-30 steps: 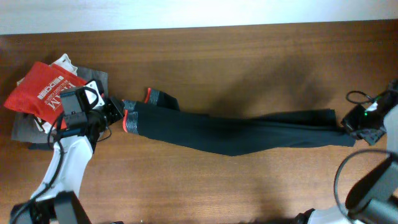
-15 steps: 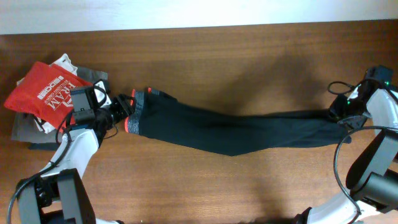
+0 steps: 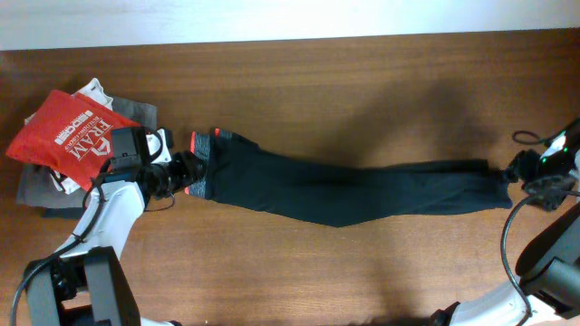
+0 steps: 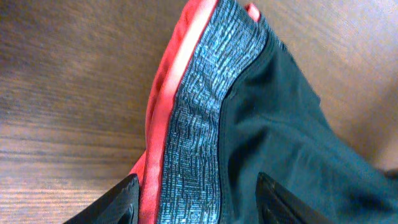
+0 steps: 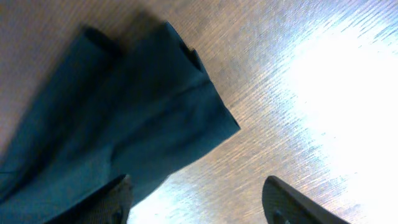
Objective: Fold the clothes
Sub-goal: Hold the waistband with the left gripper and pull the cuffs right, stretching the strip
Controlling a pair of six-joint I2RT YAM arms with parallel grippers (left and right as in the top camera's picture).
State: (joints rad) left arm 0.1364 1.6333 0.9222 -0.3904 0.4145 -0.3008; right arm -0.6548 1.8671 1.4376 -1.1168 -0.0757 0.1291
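Observation:
My right gripper is going to grab the leg cuffs of the long black leggings [image 3: 344,192] next. It will then fold the legs over toward the waistband [image 3: 200,167].
The clothes, long black leggings [image 3: 344,192], lie stretched flat across the wooden table, waistband at the left and leg cuffs at the right. My left gripper [image 3: 181,172] is at the waistband end and is open. In the left wrist view the grey waistband [image 4: 205,124] with its orange-red lining [image 4: 163,124] lies between the left gripper's [image 4: 199,206] spread fingers, unpinched. My right gripper [image 3: 523,172] stands open just past the cuffs. In the right wrist view the cuffs [image 5: 124,112] lie flat ahead of the right gripper [image 5: 199,202], with bare wood between its fingers.
A red T-shirt with white print [image 3: 63,131] lies on grey folded garments [image 3: 41,190] at the far left, close behind my left arm. A white wall edge runs along the table's far side [image 3: 290,41]. A cable loop [image 3: 530,139] hangs by my right arm.
Both grippers were shut on the leggings' ends and have opened, letting the fabric lie. The waistband has settled slightly right. My right gripper has backed off just past the cuffs.

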